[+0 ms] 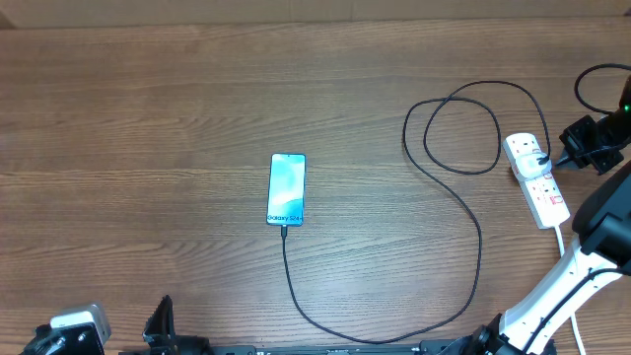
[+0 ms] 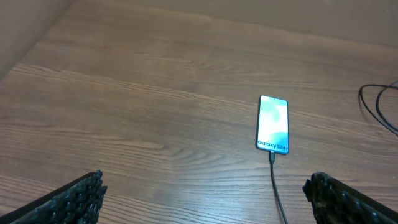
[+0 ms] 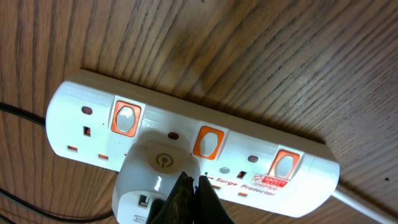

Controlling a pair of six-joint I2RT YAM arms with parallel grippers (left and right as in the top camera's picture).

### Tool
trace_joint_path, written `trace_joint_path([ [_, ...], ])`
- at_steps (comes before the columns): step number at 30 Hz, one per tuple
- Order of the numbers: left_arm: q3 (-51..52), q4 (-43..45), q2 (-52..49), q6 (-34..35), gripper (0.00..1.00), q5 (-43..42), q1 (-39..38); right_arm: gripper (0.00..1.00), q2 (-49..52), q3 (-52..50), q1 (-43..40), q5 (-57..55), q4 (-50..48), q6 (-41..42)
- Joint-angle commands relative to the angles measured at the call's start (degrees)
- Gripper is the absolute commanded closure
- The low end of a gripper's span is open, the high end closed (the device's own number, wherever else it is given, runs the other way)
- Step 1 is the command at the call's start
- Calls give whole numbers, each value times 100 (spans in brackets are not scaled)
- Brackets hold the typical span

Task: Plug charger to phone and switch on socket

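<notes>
The orange switch would stay unpressed if I lifted my right gripper now, because my right gripper's shut fingers are short of the power strip's middle switch (image 1: 536,186) (image 3: 208,142).
The phone (image 1: 286,189) lies screen up mid-table, its light-blue screen lit. The charger's thin black cable (image 1: 480,247) meets the phone's near edge, curves along the front of the table, loops, and ends at a white adapter (image 3: 155,177) seated in the socket (image 1: 539,182), a white power strip at the right. My right gripper (image 3: 193,182) is shut and empty, its tips over the strip just below the middle orange switch (image 3: 208,142) and beside the adapter. My left gripper (image 2: 205,190) stands wide open and empty near the front edge, the phone (image 2: 273,124) well ahead of it.
Two more orange switches (image 3: 125,118) (image 3: 285,167) flank the middle one. The strip's white cord (image 1: 565,237) runs toward the front right, beside the right arm's white link (image 1: 552,291). Bare wooden tabletop (image 1: 148,148) spreads to the left of the phone.
</notes>
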State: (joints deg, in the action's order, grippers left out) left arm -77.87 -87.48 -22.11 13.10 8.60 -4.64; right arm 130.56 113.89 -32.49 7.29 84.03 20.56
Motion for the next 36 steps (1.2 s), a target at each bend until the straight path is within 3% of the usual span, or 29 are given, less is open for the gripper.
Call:
trace_joint_path([
  [1, 20, 31, 33, -133, 1, -63, 13, 96, 61, -278, 57, 35, -127, -72],
  [29, 20, 28, 33, -131, 0, -70, 13, 96, 72, -1224, 439, 179, -772, -70],
  [36, 20, 28, 33, -133, 1, -63, 13, 96, -160, -890, 490, -24, -330, 90],
])
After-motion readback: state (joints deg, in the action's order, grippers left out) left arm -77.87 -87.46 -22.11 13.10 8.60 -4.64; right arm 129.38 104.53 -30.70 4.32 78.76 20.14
